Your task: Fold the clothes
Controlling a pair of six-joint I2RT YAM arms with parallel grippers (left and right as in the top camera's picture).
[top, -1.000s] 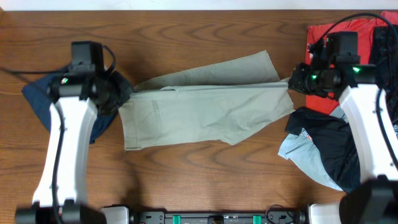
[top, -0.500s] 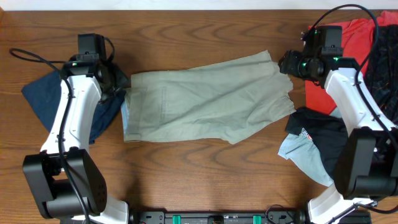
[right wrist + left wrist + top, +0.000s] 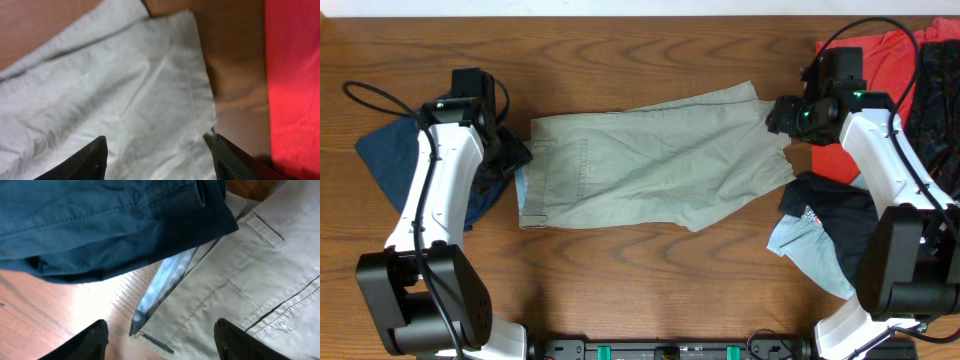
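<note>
I should next pinch the khaki garment (image 3: 655,160) at its near waistband corner (image 3: 527,219) with my left gripper. Then I should pull the waistband end straight with it for folding.
A khaki garment (image 3: 655,160) lies flat on the wooden table (image 3: 640,280), doubled over lengthwise, waistband at the left. My left gripper (image 3: 517,155) hovers open at the waistband end. In the left wrist view the left gripper (image 3: 162,345) is spread over the waistband corner (image 3: 250,280) with nothing between its fingers. My right gripper (image 3: 782,113) stands open at the garment's right end. In the right wrist view the right gripper (image 3: 160,165) is above the khaki hem (image 3: 125,90), holding nothing.
A navy garment (image 3: 390,160) lies under the left arm and overlaps the waistband (image 3: 100,220). A red garment (image 3: 860,60) sits at the back right (image 3: 295,75). A black and light-blue garment (image 3: 830,240) lies to the khaki's right.
Both grippers went from shut on the garment's ends to open. The khaki cloth dropped and now lies flat, its upper layer laid over the lower one. Both arms shifted slightly.
</note>
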